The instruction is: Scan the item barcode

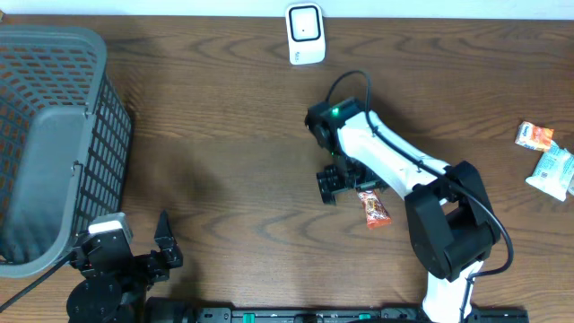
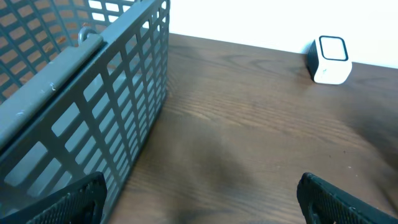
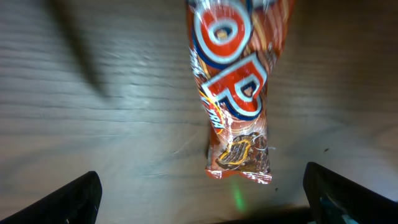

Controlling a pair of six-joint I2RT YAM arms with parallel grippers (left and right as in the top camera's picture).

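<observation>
The brown snack packet with red letters needs its bottom clear for barcode scanning, so the robot's right gripper will next grab the packet around its middle [image 1: 371, 204] [image 3: 234, 46], across its long side edges.
The item, a brown snack packet [image 1: 374, 208] with red letters, lies flat on the wooden table. In the right wrist view the packet [image 3: 239, 93] stretches away from the jaws, its sealed end just ahead of them and touching neither finger. My right gripper [image 1: 345, 184] [image 3: 205, 202] hovers low beside it, open and empty. The white barcode scanner [image 1: 305, 34] [image 2: 329, 59] stands at the table's far edge. At the near left, next to the basket, my left gripper [image 1: 160, 244] [image 2: 202, 205] rests open with nothing between its fingers.
A grey plastic basket [image 1: 54, 135] [image 2: 93, 106] fills the left side of the table. Two more small packets, one orange and white [image 1: 535, 136] and one white and teal [image 1: 554, 170], lie at the far right edge.
</observation>
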